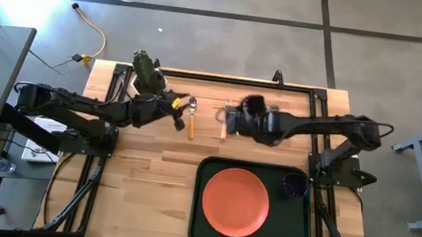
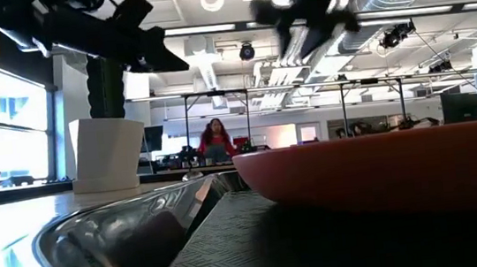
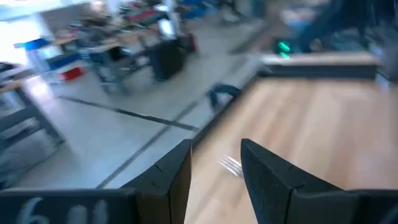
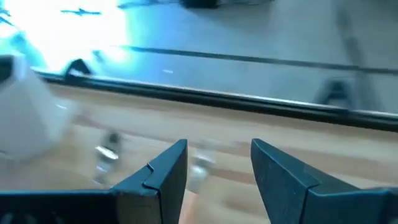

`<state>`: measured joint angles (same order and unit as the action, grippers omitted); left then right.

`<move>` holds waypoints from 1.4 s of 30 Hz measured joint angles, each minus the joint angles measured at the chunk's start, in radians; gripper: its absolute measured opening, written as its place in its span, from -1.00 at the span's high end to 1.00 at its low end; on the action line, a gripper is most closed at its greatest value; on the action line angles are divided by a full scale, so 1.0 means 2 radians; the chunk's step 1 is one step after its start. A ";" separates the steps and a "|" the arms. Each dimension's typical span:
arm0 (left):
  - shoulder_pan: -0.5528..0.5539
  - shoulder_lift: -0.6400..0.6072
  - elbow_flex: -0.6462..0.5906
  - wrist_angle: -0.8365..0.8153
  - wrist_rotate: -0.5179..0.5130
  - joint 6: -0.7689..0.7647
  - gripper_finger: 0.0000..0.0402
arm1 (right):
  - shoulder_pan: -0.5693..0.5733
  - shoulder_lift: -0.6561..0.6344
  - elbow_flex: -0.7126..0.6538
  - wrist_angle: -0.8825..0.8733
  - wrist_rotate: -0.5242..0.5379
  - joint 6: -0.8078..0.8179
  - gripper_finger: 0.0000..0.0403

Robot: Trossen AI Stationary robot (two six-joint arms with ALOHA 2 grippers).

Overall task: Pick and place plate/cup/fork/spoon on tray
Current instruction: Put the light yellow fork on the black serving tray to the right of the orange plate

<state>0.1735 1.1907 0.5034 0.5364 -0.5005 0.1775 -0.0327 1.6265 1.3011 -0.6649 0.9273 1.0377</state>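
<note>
The fork goes on the green tray, so my right gripper grabs its handle (image 1: 224, 128) next.
The orange plate (image 1: 235, 202) and the dark purple cup (image 1: 294, 185) sit on the green tray (image 1: 199, 213) at the near right. The spoon (image 1: 191, 120) and the fork (image 1: 223, 129) lie side by side on the bare table toward the far edge, handles pointing near. My left gripper (image 1: 178, 105) is open just left of the spoon. My right gripper (image 1: 230, 121) is open over the fork, whose tines (image 4: 199, 167) show blurred between its fingers. The left wrist view shows silver tines (image 3: 230, 164) ahead of my left gripper's open fingers.
A white pot with a green cactus (image 1: 143, 66) stands at the far left, close behind my left gripper; it also shows in the low view (image 2: 107, 153). The tray's rim (image 2: 98, 237) and the plate's edge (image 2: 385, 171) fill the low view. Bare wood lies near left.
</note>
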 joint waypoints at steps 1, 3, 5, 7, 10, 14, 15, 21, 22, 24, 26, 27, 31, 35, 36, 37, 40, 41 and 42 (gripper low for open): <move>0.005 0.001 -0.001 0.011 -0.005 -0.007 0.37 | -0.014 0.005 -0.022 0.073 -0.023 -0.046 0.16; 0.014 0.002 -0.001 0.026 -0.004 -0.023 0.37 | -0.039 0.019 -0.060 0.194 -0.080 -0.119 0.16; 0.020 0.004 -0.002 0.034 0.004 -0.034 0.37 | -0.059 0.033 -0.089 0.259 -0.133 -0.131 0.16; 0.024 0.004 -0.002 0.036 0.012 -0.028 0.37 | -0.070 0.047 -0.112 0.275 -0.162 -0.098 0.16; 0.026 0.004 -0.002 0.016 0.007 -0.006 0.37 | -0.071 0.059 -0.145 0.273 -0.167 -0.047 0.16; 0.030 0.004 -0.002 -0.007 -0.003 0.000 0.37 | -0.065 0.060 -0.163 0.275 -0.181 -0.025 0.16; 0.031 0.004 -0.002 -0.008 -0.003 0.000 0.37 | -0.068 0.060 -0.161 0.273 -0.194 -0.025 0.16; 0.032 0.004 -0.002 -0.006 -0.004 -0.001 0.37 | -0.094 0.072 -0.124 0.216 -0.251 -0.022 0.16; 0.032 0.004 -0.002 -0.005 -0.004 -0.003 0.37 | -0.096 0.078 -0.119 0.206 -0.256 -0.015 0.16; 0.032 0.004 -0.002 0.000 -0.004 -0.008 0.37 | -0.096 0.092 -0.110 0.187 -0.261 0.003 0.16; 0.032 0.004 -0.002 0.007 -0.004 -0.009 0.37 | -0.091 0.112 -0.100 0.194 -0.272 0.013 0.16; 0.032 0.004 -0.002 0.012 -0.004 -0.008 0.37 | -0.088 0.122 -0.094 0.192 -0.278 0.013 0.16; 0.032 0.004 -0.002 0.023 -0.004 0.004 0.37 | -0.082 0.159 -0.057 0.159 -0.294 0.006 0.16; 0.036 0.004 -0.002 0.023 -0.003 0.006 0.37 | -0.085 0.196 -0.018 0.109 -0.292 0.005 0.16; 0.038 0.004 -0.002 0.023 -0.003 0.009 0.37 | -0.084 0.205 -0.007 0.098 -0.285 0.004 0.16; 0.039 0.004 -0.002 0.023 -0.003 0.013 0.37 | -0.084 0.212 0.003 0.088 -0.283 0.001 0.16; 0.043 0.004 -0.002 0.023 -0.003 0.017 0.37 | -0.082 0.231 0.028 0.057 -0.276 -0.009 0.16; 0.044 0.004 -0.002 0.023 -0.002 0.018 0.37 | -0.081 0.237 0.034 0.048 -0.273 -0.012 0.16; 0.045 0.004 -0.002 0.023 -0.002 0.018 0.37 | -0.080 0.241 0.039 0.036 -0.269 -0.014 0.17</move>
<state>0.2639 1.1988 0.5003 0.5823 -0.5047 0.2138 -0.1921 2.1077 1.3787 -0.5936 0.3899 1.0104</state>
